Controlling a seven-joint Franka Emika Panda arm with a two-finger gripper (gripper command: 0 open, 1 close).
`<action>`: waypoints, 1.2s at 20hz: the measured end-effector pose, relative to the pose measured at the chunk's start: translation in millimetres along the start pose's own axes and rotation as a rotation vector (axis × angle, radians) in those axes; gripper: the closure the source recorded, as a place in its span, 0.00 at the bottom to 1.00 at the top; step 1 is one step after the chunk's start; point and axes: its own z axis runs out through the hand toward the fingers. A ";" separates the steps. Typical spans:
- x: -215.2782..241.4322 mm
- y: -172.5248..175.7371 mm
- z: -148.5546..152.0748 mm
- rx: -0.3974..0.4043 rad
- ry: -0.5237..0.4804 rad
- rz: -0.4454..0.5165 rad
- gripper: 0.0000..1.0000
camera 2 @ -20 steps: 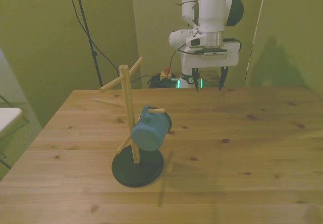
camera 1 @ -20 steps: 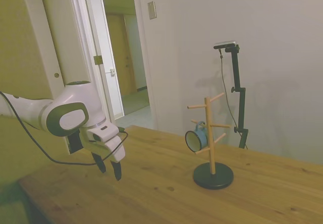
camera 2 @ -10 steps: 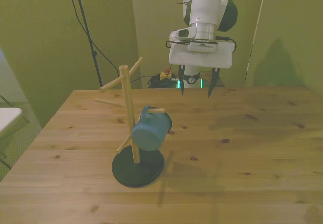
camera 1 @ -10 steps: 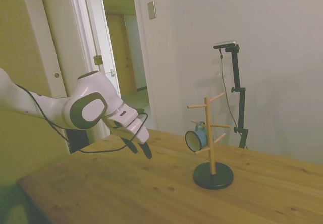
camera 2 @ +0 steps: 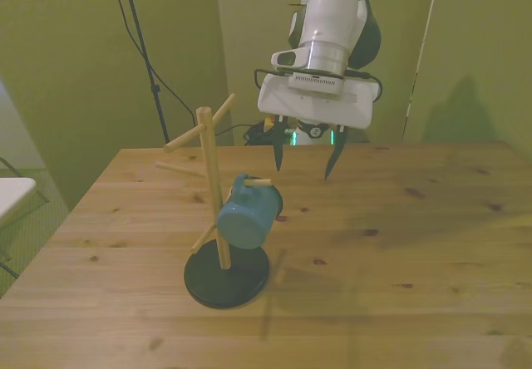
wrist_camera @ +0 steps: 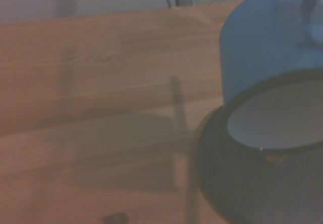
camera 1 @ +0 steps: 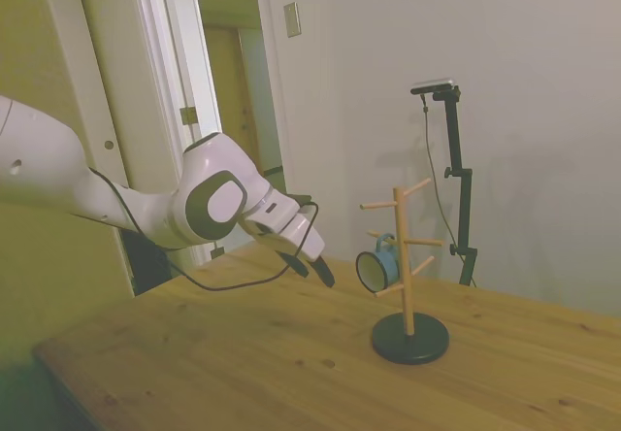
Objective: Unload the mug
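Note:
The blue mug's handle (camera 1: 385, 240) should stay free to slide off the peg, so the robot's gripper will grab the mug by its dark rim (camera 1: 359, 271) next.
The small blue mug (camera 1: 377, 265) (camera 2: 248, 214) hangs by its handle on a lower peg of the wooden peg rack (camera 1: 402, 256) (camera 2: 212, 188), its mouth tilted away from the pole. The wrist view shows the mug (wrist_camera: 265, 47) close up, dark rim and pale inside, over the rack's dark round base (wrist_camera: 242, 193). My gripper (camera 1: 318, 268) (camera 2: 302, 154) hovers above the table with its fingers spread open and empty, a short way from the mug, on the front view's right of it and farther back.
The rack's black base (camera 2: 226, 274) stands on the wooden table (camera 2: 399, 253). Upper pegs (camera 2: 223, 111) stick out above the mug. An open doorway (camera 1: 238, 120) lies behind the arm in the side view.
The arm has swung forward over the table toward the rack, bringing the open gripper from the far edge to near the mug. The mug and rack have not moved.

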 end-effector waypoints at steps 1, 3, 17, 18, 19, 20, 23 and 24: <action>4.1 -1.9 3.4 0.007 0.019 0.012 0.00; 10.3 -6.0 11.2 0.015 0.047 0.030 0.00; 14.4 -23.4 44.5 0.084 0.201 0.135 0.00; 12.0 -23.5 47.1 0.089 0.210 0.136 0.00; 9.8 -23.4 49.5 0.094 0.223 0.138 0.00; 8.7 -23.7 51.2 0.099 0.242 0.142 0.00; 8.4 -25.1 51.6 0.127 0.305 0.159 0.00; 8.0 -25.2 53.2 0.134 0.319 0.165 0.00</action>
